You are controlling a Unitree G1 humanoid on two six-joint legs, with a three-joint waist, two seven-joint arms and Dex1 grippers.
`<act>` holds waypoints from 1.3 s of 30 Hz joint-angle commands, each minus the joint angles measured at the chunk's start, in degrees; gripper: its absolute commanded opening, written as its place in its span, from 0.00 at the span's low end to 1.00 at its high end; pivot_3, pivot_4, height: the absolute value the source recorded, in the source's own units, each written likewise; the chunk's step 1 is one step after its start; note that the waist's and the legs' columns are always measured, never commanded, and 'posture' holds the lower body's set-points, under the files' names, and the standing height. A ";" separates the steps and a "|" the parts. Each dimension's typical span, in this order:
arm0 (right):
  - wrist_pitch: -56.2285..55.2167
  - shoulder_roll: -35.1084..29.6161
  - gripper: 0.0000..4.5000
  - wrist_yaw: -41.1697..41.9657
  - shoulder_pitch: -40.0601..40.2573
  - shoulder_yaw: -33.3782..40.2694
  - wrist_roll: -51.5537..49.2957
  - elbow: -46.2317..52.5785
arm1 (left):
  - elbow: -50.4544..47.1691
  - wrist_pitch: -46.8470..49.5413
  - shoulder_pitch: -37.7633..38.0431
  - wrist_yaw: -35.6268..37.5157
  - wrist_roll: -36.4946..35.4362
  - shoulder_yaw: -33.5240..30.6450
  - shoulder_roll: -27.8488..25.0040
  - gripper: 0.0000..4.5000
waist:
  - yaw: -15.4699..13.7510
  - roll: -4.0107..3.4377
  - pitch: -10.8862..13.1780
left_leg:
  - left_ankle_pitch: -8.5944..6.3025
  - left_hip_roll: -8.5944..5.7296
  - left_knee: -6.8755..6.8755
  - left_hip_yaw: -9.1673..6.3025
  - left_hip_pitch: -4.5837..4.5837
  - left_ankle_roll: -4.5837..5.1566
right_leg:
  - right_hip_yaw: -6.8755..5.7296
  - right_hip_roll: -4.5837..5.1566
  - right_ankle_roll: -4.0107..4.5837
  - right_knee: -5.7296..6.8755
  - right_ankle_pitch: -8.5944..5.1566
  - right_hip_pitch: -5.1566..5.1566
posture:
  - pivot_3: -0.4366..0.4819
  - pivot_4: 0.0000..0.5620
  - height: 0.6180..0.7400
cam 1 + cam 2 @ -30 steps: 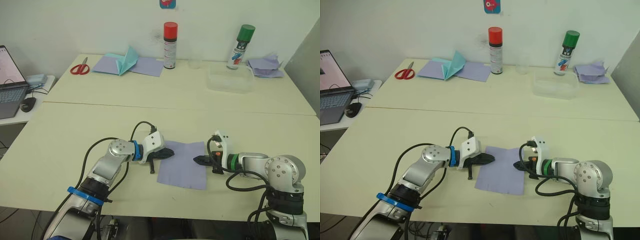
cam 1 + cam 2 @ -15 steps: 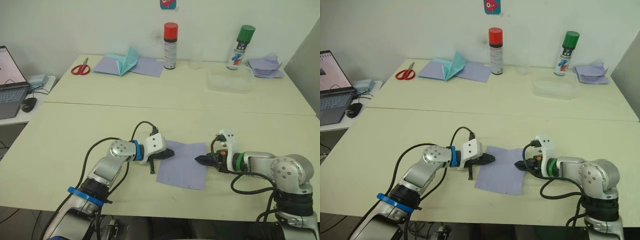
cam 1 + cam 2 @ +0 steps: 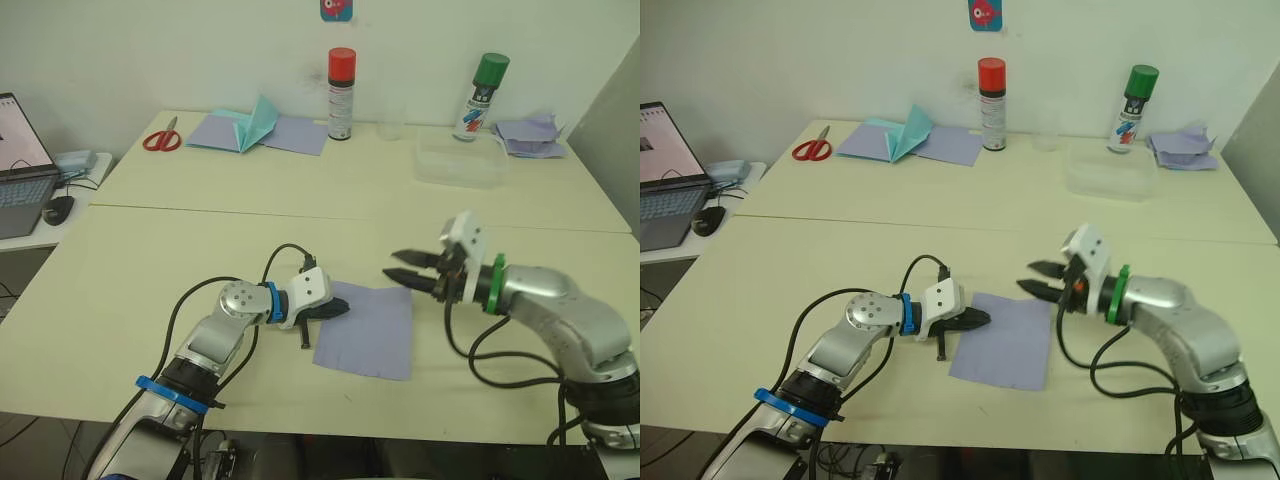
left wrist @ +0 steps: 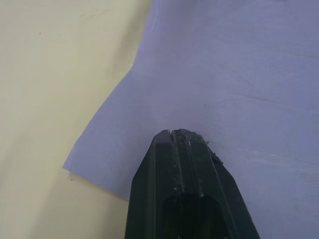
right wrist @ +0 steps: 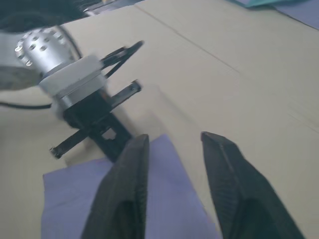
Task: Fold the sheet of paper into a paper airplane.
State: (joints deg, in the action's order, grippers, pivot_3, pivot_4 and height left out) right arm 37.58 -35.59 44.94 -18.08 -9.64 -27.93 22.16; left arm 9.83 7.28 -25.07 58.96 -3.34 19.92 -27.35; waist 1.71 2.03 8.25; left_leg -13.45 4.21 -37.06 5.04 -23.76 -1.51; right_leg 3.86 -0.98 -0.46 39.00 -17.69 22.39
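I need to fold the paper airplane, so next I should use my right gripper to grab the lavender sheet by its free edge (image 3: 410, 312) opposite the pinned edge.
The sheet of paper (image 3: 368, 328) lies flat and unfolded on the near table, pale lavender. My left gripper (image 3: 335, 308) is shut, its joined tips resting on the sheet's left edge; in the left wrist view the fingertips (image 4: 182, 137) press down on the paper (image 4: 239, 74). My right gripper (image 3: 392, 265) hangs open in the air above the sheet's far right corner, touching nothing. In the right wrist view its fingers (image 5: 132, 164) stand spread, with the left gripper (image 5: 102, 134) and the sheet (image 5: 114, 204) beyond them.
On the far table are red scissors (image 3: 158, 137), a teal pointed paper shape (image 3: 255, 120) on lavender sheets, a red-capped can (image 3: 341, 92), a green-capped can (image 3: 480, 95), a clear container (image 3: 460, 163) and crumpled lavender paper (image 3: 530, 133). A laptop (image 3: 20, 165) sits at the left.
My right gripper has risen from the sheet's right edge, moved toward the far side and opened. The left gripper and the sheet have stayed put.
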 commanded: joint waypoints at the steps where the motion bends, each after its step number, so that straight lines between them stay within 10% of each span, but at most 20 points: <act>1: -6.58 -0.37 0.05 0.89 3.67 -6.24 7.44 -1.85 | 1.18 2.53 2.30 -0.55 2.64 2.34 -0.02 0.00 | -0.01 0.00 0.00 | 0.00 -0.01 0.00 -0.02 0.01 0.00 | 0.00 0.01 0.00 0.00 0.00 -0.02 | 0.48 0.27 1.00; 23: -7.79 2.56 0.01 0.07 5.59 -5.35 13.03 -6.91 | -7.32 9.40 5.83 -0.06 -0.74 2.96 0.30 0.00 | -0.06 0.03 0.01 | 0.06 -0.23 0.02 -0.06 0.75 0.09 | 0.13 0.13 -0.08 0.02 -0.06 -0.72 | 0.48 0.27 1.00; 34: 3.83 8.90 0.79 -11.86 6.49 10.21 4.47 1.05 | -4.60 7.28 4.92 -0.96 0.04 3.30 0.93 0.00 | -0.09 0.03 0.02 | 0.06 -0.31 0.06 -0.09 0.75 0.09 | 0.13 0.26 -0.08 0.02 -0.06 -0.74 | 0.48 0.27 1.00; 39: 9.75 9.44 0.79 -14.55 7.63 9.31 4.36 2.80 | -4.24 7.03 4.76 -0.74 0.01 3.37 0.90 0.00 | -0.09 0.02 0.02 | 0.06 -0.31 0.07 -0.08 0.75 0.09 | 0.13 0.34 -0.06 0.02 -0.05 -0.73 | 0.48 0.27 1.00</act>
State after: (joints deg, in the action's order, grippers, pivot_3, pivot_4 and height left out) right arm 45.79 -26.11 31.17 -10.78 -0.84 -22.23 22.35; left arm 3.07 13.25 -20.62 59.25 -5.93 22.13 -26.10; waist 1.62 2.06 8.27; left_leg -13.39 3.90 -36.98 4.96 -23.02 -1.41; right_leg 4.00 -0.64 -0.53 39.01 -17.75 21.66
